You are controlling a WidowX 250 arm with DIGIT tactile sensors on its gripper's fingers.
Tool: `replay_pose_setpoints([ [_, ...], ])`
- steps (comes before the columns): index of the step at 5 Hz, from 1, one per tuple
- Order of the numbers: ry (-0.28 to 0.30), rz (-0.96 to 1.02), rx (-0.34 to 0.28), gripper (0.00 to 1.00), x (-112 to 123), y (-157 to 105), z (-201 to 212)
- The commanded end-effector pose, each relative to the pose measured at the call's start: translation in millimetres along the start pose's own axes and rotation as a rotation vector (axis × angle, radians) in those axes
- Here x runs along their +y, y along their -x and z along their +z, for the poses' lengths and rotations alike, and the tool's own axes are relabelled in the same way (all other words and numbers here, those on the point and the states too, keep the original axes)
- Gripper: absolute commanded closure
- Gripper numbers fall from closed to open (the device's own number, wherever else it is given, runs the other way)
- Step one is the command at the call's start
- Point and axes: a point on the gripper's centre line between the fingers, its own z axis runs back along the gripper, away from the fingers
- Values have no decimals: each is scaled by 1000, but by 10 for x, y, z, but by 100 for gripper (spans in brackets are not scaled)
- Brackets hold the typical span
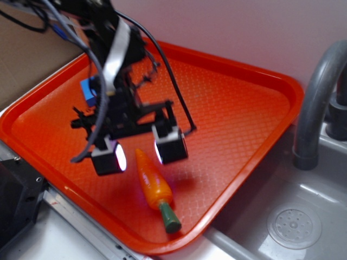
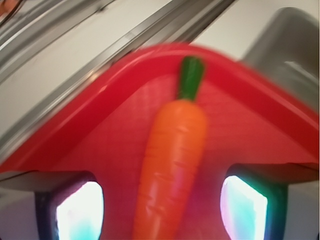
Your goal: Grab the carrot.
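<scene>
The orange carrot is below my gripper's fingers in the wrist view, so my gripper needs to move about 3 cm toward the carrot's green end and about 2 cm down before it closes on the carrot.
The carrot point(image 1: 153, 183) is orange and ridged with a dark green stem. It lies on the orange tray point(image 1: 233, 103) near its front corner, stem toward the corner. My gripper point(image 1: 140, 154) hangs just above the carrot's pointed end with its jaws wide open, one glowing pad on each side. In the wrist view the carrot point(image 2: 172, 165) runs up the middle between the two pads point(image 2: 80, 212), with a gap on both sides of it. My gripper point(image 2: 160, 212) holds nothing.
A small blue block point(image 1: 88, 90) lies on the tray behind the arm, partly hidden. A grey sink basin point(image 1: 295, 225) with a grey faucet point(image 1: 317, 103) is on the right. The metal counter edge point(image 1: 81, 233) runs along the tray's front.
</scene>
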Motion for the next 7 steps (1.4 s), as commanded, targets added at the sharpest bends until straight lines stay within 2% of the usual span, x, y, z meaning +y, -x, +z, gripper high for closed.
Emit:
replay_pose_setpoints([
  [1,19,-90,17,0,-44,-144,-136],
  [2,25,-78,25,0,-27,-185,-186],
  [3,24,-62,39,100,-53,-163,-218],
  [5,9,-34,60,100,-60,-123,-175],
  [7,-275,279,184,100,-108,60,480],
])
